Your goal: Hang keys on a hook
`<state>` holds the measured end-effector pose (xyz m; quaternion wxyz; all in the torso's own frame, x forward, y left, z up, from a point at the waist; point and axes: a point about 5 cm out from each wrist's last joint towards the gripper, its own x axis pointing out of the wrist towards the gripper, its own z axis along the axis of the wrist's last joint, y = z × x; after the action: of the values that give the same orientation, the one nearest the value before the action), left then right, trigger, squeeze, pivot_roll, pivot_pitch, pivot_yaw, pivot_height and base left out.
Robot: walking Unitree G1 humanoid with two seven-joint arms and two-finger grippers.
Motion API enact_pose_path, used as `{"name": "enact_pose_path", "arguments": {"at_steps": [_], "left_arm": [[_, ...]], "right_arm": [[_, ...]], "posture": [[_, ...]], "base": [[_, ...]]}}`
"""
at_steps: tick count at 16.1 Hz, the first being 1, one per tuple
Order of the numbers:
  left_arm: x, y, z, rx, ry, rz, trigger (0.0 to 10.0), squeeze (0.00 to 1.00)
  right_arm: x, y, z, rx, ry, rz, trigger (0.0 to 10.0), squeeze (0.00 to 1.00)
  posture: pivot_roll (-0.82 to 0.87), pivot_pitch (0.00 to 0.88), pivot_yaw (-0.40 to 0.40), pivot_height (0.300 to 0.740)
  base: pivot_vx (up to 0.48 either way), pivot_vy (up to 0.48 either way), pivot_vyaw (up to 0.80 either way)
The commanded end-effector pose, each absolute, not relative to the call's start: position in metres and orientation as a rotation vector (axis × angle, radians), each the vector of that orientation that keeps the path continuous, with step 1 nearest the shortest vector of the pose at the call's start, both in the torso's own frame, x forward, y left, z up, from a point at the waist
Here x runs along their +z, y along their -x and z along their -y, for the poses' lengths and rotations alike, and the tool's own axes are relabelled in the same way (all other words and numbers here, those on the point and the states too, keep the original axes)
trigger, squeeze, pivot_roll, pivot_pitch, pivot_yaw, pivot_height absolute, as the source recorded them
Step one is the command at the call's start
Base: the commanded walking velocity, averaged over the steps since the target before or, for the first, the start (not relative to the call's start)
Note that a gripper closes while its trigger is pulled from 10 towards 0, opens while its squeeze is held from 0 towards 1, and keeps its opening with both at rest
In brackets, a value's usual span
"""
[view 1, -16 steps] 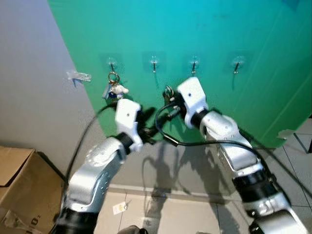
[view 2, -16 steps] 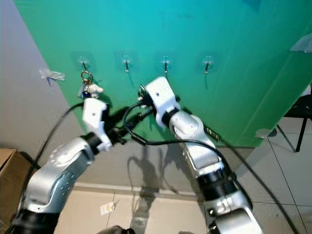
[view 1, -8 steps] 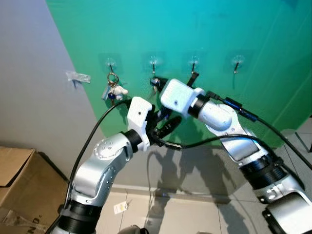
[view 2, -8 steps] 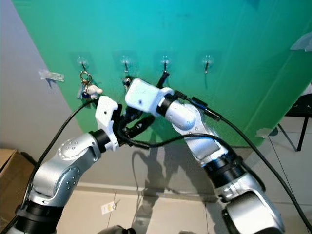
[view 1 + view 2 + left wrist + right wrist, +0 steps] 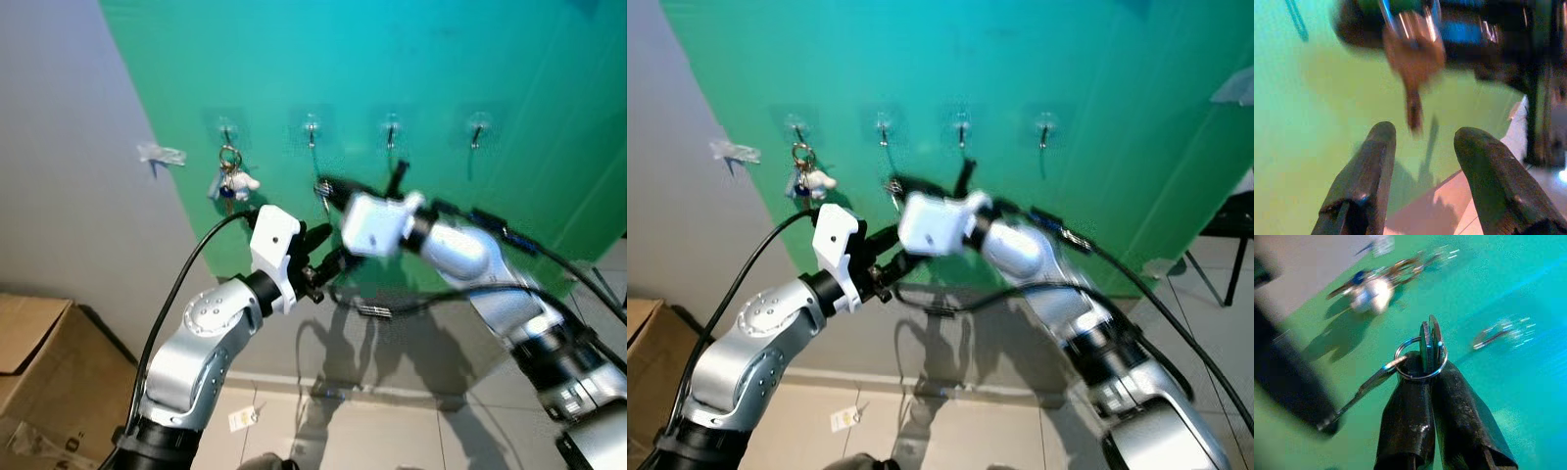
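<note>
My left gripper grips the ring of keys by the dangling key's blade (image 5: 326, 206) next, since this leaves the ring free for a bare hook (image 5: 391, 136).
Four clear hooks sit in a row on the green wall. A key bunch with a white charm (image 5: 231, 182) hangs from the leftmost hook (image 5: 227, 132). My right gripper (image 5: 323, 186) is shut on a ring of keys (image 5: 1422, 357), held just below and slightly right of the second hook (image 5: 312, 128); the arm is motion-blurred. One key dangles from the ring (image 5: 1359, 391). My left gripper (image 5: 321, 251) is open below the held keys, its fingers (image 5: 1369, 171) apart with nothing between them. The blurred keys (image 5: 1413, 54) hang above them.
The third hook (image 5: 391, 128) and fourth hook (image 5: 477, 128) are bare. A grey wall with a scrap of tape (image 5: 160, 154) lies to the left. A cardboard box (image 5: 29, 362) stands at lower left. A paper tag (image 5: 240, 418) lies on the tiled floor. Black cables loop between my arms.
My right gripper with the keys has dropped a little, down and to the right of the second hook. The left arm has shifted only slightly.
</note>
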<state>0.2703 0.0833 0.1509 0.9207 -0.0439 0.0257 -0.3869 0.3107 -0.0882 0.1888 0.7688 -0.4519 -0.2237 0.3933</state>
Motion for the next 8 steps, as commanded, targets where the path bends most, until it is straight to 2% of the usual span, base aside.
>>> {"name": "enact_pose_path", "arguments": {"at_steps": [1,8], "left_arm": [[0.153,-0.272,-0.084,-0.773,0.049,-0.019,10.0,0.00],[0.162,-0.275,-0.086,-0.793,0.131,0.013,10.0,0.00]], "right_arm": [[0.196,-0.309,0.085,0.861,1.027,0.548,0.0,0.00],[0.214,-0.320,0.093,0.809,1.069,0.614,0.0,0.00]], "posture": [[-0.13,0.000,0.092,0.740],[-0.13,0.000,0.091,0.740]], "base": [[0.000,0.000,0.00],[0.000,0.000,0.00]]}}
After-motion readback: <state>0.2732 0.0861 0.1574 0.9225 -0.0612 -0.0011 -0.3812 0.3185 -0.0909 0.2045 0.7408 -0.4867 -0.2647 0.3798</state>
